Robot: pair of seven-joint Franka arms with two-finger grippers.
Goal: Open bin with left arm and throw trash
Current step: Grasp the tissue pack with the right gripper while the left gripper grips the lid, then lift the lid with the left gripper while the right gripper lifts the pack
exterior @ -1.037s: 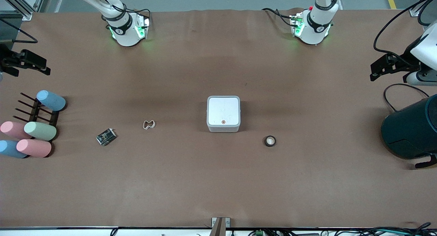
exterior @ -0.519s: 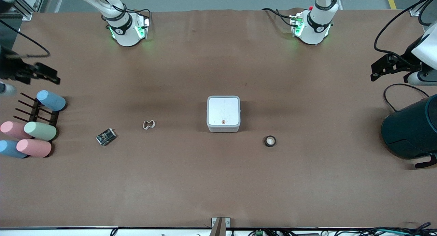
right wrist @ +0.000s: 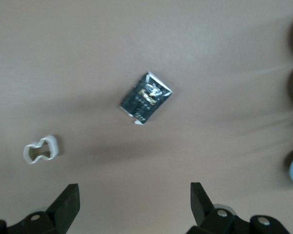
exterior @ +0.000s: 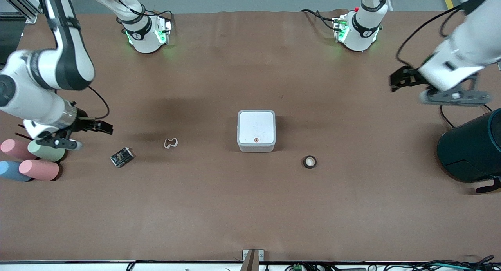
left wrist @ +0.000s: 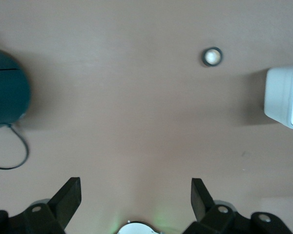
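I should throw the black wrapper into the white bin (exterior: 256, 130), so next I should grab it with my right gripper by its printed middle (exterior: 122, 157).
The white bin (exterior: 256, 130) stands mid-table with its lid shut and its orange-red dot (exterior: 256, 140) on the side nearer the camera. The black wrapper (exterior: 121, 157) and the white loop (exterior: 170, 143) lie toward the right arm's end. The black ring (exterior: 309, 161) lies toward the left arm's end. My left gripper (exterior: 395, 81) is open and empty, up over bare table between the bin and the teal cylinder. Its wrist view shows the ring (left wrist: 212, 56) and the bin (left wrist: 285, 103). My right gripper (exterior: 103, 127) is open and empty, over the table beside the wrapper (right wrist: 146, 98).
A big dark teal cylinder (exterior: 469, 149) with a black cable stands at the left arm's end. Pastel cylinders (exterior: 39, 169) lie at the right arm's end, under the right arm's wrist. The loop also shows in the right wrist view (right wrist: 40, 149).
Both arms swung in from the table's ends. The right gripper moved toward the wrapper and its arm now hides one blue cylinder and most of a rack from the front view. The left gripper moved inward, toward the bin.
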